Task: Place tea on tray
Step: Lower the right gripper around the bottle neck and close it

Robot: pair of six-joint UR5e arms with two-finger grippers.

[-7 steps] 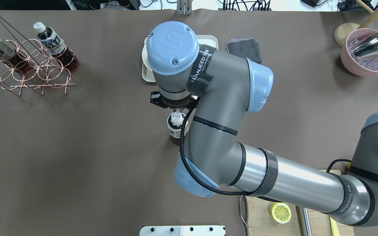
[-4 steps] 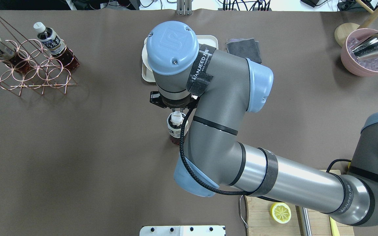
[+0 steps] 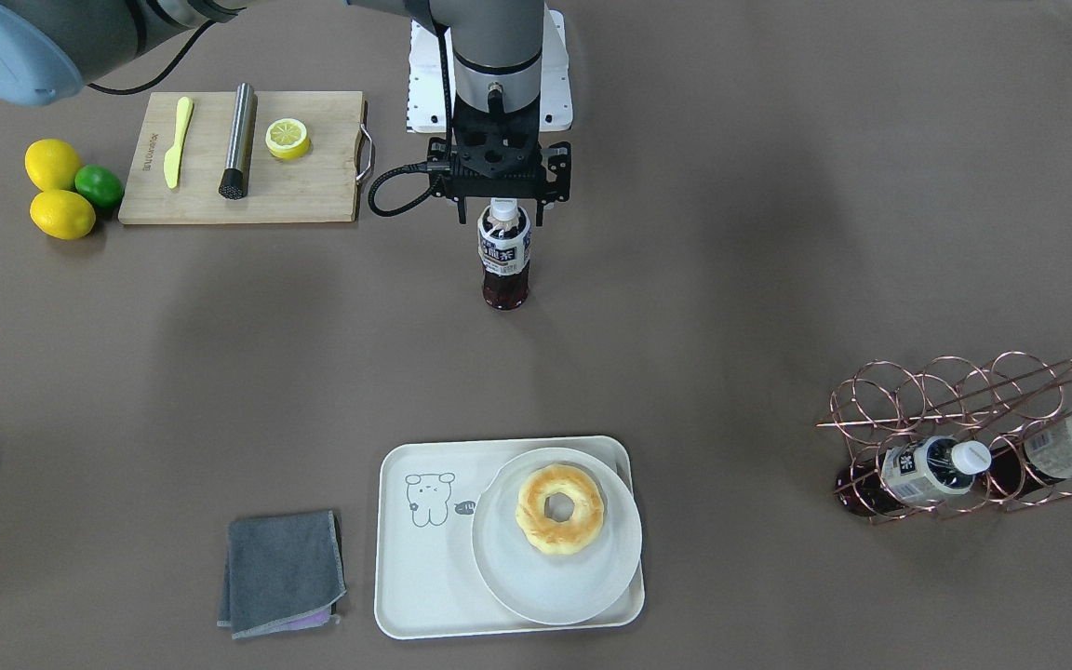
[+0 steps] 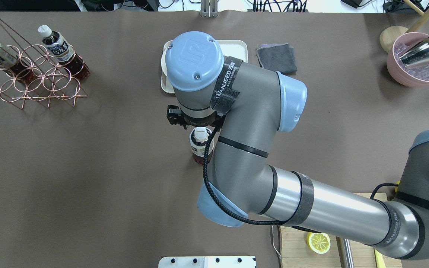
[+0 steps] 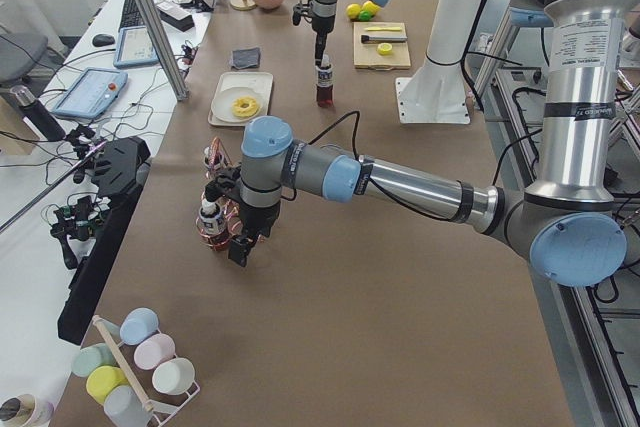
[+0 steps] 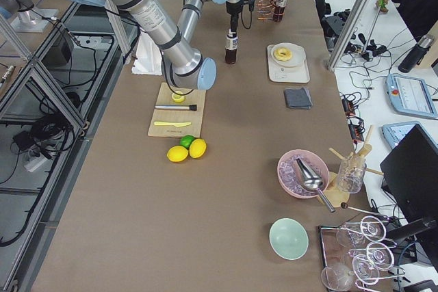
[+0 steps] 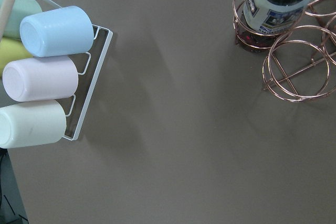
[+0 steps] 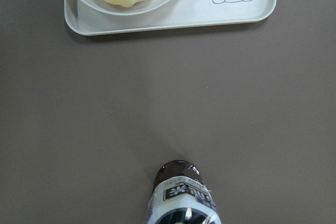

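The tea needs to go on the cream tray (image 3: 424, 558), so my right gripper will next grab it by its neck (image 3: 504, 216).
The tea (image 3: 504, 261) stands upright mid-table, a small bottle of dark liquid with a white cap and a navy label, also seen as the tea (image 4: 199, 145). My right gripper (image 3: 502, 216) hangs straight over its cap, jaws open, one finger on each side of the neck. The right wrist view shows the tea (image 8: 184, 198) from above, with bare table between it and the cream tray (image 8: 236, 11). The tray (image 3: 424, 558) lies at the far side, with a bear drawing. My left gripper (image 5: 238, 247) hovers well above the table beside the copper rack; I cannot tell its state.
On the tray sits a round plate (image 3: 536, 586) with a donut (image 3: 559, 510). A grey cloth (image 3: 283, 572) lies beside the tray. The copper rack (image 3: 955, 419) holds two more bottles. A cutting board (image 3: 313, 186) and lemons (image 3: 57, 186) lie near the robot's right side.
My right arm has shifted slightly left and looks a little lower over the tea. The tea itself has stayed where it was.
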